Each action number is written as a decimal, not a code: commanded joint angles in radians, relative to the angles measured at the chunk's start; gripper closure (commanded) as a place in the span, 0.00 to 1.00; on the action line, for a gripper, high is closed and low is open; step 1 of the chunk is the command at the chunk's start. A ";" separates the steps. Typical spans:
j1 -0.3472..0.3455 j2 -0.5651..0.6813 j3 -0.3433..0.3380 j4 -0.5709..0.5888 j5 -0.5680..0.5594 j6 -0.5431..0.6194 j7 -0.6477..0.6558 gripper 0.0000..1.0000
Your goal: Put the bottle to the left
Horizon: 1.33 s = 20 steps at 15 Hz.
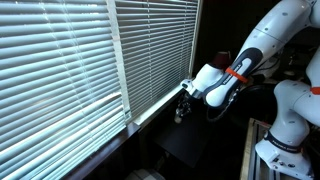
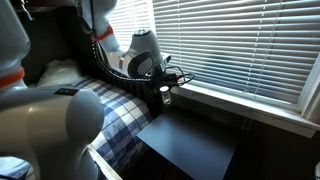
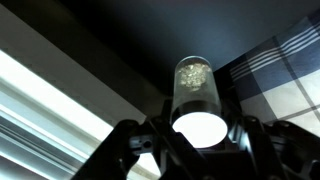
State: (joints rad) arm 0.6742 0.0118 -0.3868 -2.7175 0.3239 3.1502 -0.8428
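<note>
The bottle's lower end [image 1: 178,120] [image 3: 193,68] hangs above the black surface below my gripper's fingers, so it's too early to let go. My gripper should keep holding the bottle and lower it about 16 cm first, until it stands on that surface.
In the wrist view a small clear bottle [image 3: 195,82] with a bright white end stands between my gripper's [image 3: 197,138] two dark fingers, which press on both its sides. In both exterior views the gripper [image 1: 183,108] [image 2: 166,93] hangs well above the black surface beside the windowsill. There the bottle shows only as a small whitish spot [image 2: 167,97] at the fingertips.
Closed window blinds [image 1: 70,60] [image 2: 250,40] and a pale windowsill [image 2: 250,105] run beside the gripper. A black flat surface [image 2: 190,145] lies below it. A blue plaid cloth [image 2: 115,110] [image 3: 285,70] lies next to that. The robot's base [image 1: 285,120] stands nearby.
</note>
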 commanded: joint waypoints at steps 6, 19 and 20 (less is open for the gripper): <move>-0.038 0.179 0.128 0.150 0.127 -0.050 -0.007 0.75; -0.458 0.447 0.506 0.269 0.226 0.044 -0.123 0.75; -0.471 0.463 0.510 0.275 0.218 0.056 -0.125 0.75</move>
State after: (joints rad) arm 0.2606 0.4175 0.0803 -2.4706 0.5390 3.1613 -0.9348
